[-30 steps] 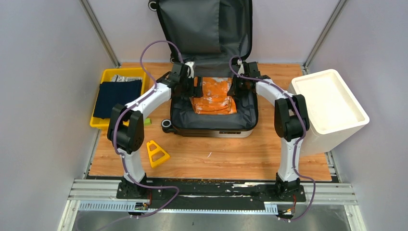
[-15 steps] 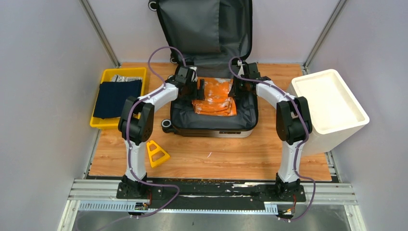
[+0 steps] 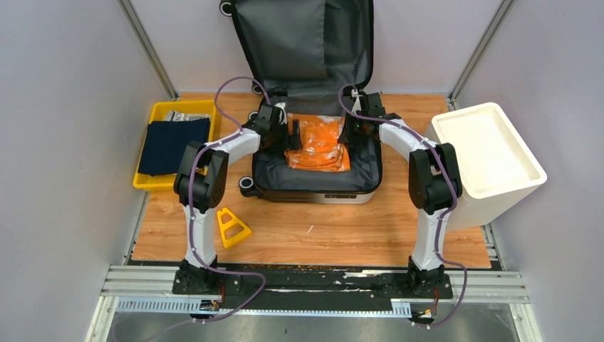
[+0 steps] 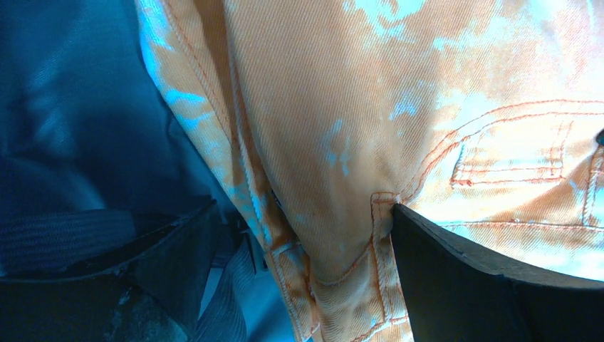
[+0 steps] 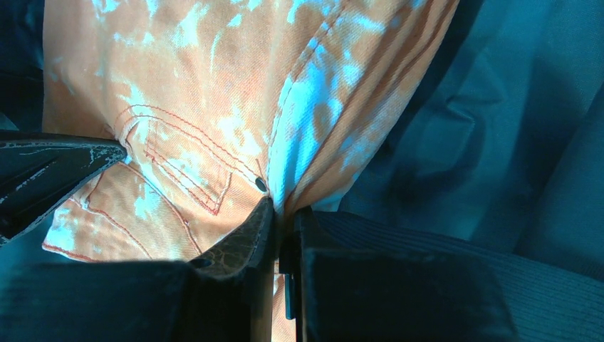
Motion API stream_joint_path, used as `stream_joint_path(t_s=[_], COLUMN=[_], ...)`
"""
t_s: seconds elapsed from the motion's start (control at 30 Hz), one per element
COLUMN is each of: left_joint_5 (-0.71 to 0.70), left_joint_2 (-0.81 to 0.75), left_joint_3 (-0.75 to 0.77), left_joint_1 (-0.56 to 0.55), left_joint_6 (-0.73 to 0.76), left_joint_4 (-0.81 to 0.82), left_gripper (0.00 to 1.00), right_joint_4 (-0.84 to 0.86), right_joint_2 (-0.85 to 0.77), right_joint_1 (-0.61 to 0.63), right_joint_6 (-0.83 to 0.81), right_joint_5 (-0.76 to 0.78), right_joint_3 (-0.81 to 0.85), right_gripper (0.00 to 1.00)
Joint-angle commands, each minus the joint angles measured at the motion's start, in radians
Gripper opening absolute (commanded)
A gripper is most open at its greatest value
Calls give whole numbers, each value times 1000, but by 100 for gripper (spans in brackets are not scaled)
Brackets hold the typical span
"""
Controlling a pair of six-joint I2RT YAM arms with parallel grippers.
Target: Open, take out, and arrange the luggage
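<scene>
My left gripper grabs the folded orange garment's tray-side edge next, opposite my right gripper, to take the garment out still folded.
The luggage lies open at the back middle of the table, its dark-lined lid propped against the rear wall. A folded orange garment with pale bleached patches lies in the lower half. My left gripper is at the garment's left edge. In the left wrist view this gripper is open wide, the garment's edge between its fingers and the right finger touching the cloth. My right gripper is at the garment's right edge, and in its wrist view it is shut on a raised fold of the orange cloth.
A yellow tray at the left holds a folded navy cloth. A tall white bin stands at the right edge. A small yellow triangular piece lies on the wood in front of the suitcase. Dark straps and lining surround the garment.
My left arm has mainly moved down, its gripper lowered at the garment's left edge. The right gripper has stayed pinched on the cloth.
</scene>
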Motion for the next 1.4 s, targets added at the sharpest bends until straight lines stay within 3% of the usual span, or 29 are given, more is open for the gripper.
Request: stream_joint_path(t_s=[0.0, 0.3, 0.43, 0.6, 0.7, 0.77, 1.0, 1.2, 1.3, 1.37], left_joint_5=[19, 130, 153, 127, 113, 120, 133, 125, 112, 105], left_joint_2=[9, 50, 38, -31, -69, -85, -114, -114, -108, -102], left_joint_3=[-21, 0, 33, 90, 116, 134, 145, 141, 137, 138], left_joint_1=[18, 18, 18, 9, 8, 7, 5, 6, 5, 5], left_joint_6=[4, -15, -9, 38, 59, 64, 68, 90, 96, 101], left_joint_4=[99, 147, 114, 23, -3, -23, -47, -69, -73, -81], left_gripper=[94, 80, 57, 48, 31, 27, 25, 17, 15, 15], right_joint_4=[40, 42, 45, 49, 66, 72, 96, 87, 19, -14], right_joint_2=[-37, -29, -36, -53, -83, -94, -93, -69, -70, -86], right_joint_1=[-2, -2, -1, 2, 16, 30, 43, 46, 47, 46], right_joint_6=[0, 9, 21, 43, 49, 46, 66, 72, 77, 86], right_joint_5=[-13, -30, -13, 14, 7, 15, 21, 26, 128, 199], right_joint_3=[7, 14, 11, 20, 20, 26, 38, 35, 49, 48], right_gripper=[0, 0, 0, 0, 2, 4, 18, 43, 59, 63])
